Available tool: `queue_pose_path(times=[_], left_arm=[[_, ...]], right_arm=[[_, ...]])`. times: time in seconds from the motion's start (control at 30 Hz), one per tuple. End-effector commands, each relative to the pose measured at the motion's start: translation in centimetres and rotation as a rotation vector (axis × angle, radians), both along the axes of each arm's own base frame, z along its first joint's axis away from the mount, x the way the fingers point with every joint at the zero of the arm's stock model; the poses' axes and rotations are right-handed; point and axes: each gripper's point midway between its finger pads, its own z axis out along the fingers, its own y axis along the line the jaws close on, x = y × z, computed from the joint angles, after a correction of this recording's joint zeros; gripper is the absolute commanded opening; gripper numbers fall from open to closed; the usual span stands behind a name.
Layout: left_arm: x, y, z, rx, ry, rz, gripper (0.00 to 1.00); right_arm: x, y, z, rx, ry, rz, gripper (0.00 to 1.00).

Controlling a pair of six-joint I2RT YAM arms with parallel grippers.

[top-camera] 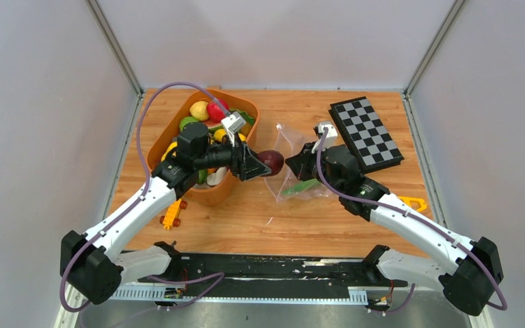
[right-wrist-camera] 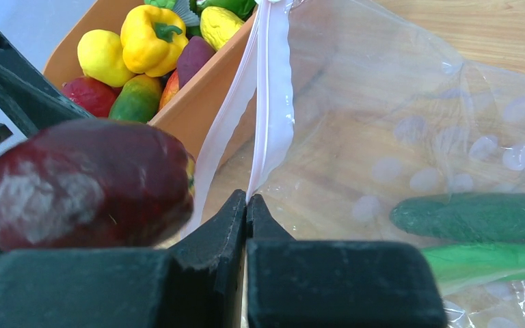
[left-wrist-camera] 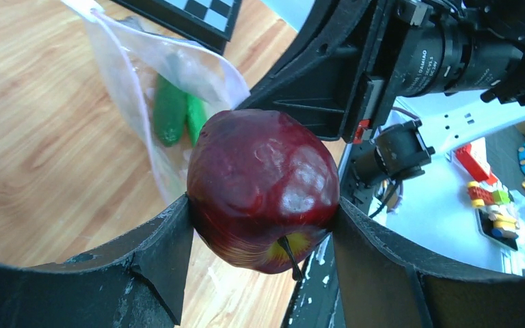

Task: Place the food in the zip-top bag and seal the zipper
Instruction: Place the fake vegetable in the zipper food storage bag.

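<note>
I should lower the apple about 5 cm and move it about 4 cm outward, toward the bag's opening, before my left gripper releases it, because the bag's opening lies beyond the apple (top-camera: 271,162) and it would come down outside the bag.
My left gripper (left-wrist-camera: 263,212) is shut on a dark red toy apple (left-wrist-camera: 263,190), stem toward the camera, held above the table just left of the zip-top bag (top-camera: 288,174). The same apple (top-camera: 271,162) shows between the two arms in the top view. My right gripper (right-wrist-camera: 247,199) is shut on the bag's whitish zipper (right-wrist-camera: 273,102), lifting that edge. Inside the clear bag lie green pieces of food (right-wrist-camera: 478,217), one a cucumber. More food (top-camera: 202,113) sits in the orange tub, including a yellow pepper (right-wrist-camera: 152,37).
The orange tub (top-camera: 236,179) stands at the back left, close beside the bag. A black-and-white checkerboard (top-camera: 366,132) lies at the back right. A yellow toy car (top-camera: 172,212) rests in front of the tub, and an orange-yellow piece (top-camera: 415,203) lies by the right arm.
</note>
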Motion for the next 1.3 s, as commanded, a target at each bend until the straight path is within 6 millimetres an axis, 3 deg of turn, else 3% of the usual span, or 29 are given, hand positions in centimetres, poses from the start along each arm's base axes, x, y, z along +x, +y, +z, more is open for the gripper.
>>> queue_pose_path(times=[0.0,0.27,0.4,0.7,0.83,0.93,1.07,1.13,1.27], left_arm=[[0.4,-1.0,-0.5,0.01,-0.016,-0.007,0.38],[3.6,-0.3,-5.1,0.177,0.047,0.143,0.35],[4.0,-1.2,-4.7,0.145,0.051,0.147,0.39],[4.4,-2.7,-2.3,0.051,0.017,0.124,0.54],[3.9,-3.5,-2.8,0.049,0.04,0.068,0.62],[3.6,-3.3,-3.0,0.062,0.028,0.058,0.76],[3.4,-2.3,-2.3,0.097,-0.012,0.084,0.83],[3.5,-1.7,-2.3,0.122,-0.026,0.111,0.97],[3.4,-1.1,-2.7,0.168,-0.027,0.114,1.0]], right_arm=[[0.0,0.7,3.4,0.073,-0.058,0.018,0.0],[-1.6,1.5,5.0,0.119,-0.089,0.117,0.0],[-2.5,2.2,6.5,0.167,-0.127,0.182,0.0],[-3.2,3.0,6.5,0.224,-0.094,0.22,0.0],[-2.9,2.8,6.8,0.272,-0.075,0.181,0.0],[-2.3,2.2,6.4,0.279,-0.053,0.121,0.0],[-1.7,1.6,5.4,0.262,-0.022,0.068,0.0],[-1.6,1.4,5.0,0.256,-0.014,0.055,0.0],[-1.3,1.0,4.7,0.245,-0.007,0.041,0.0]])
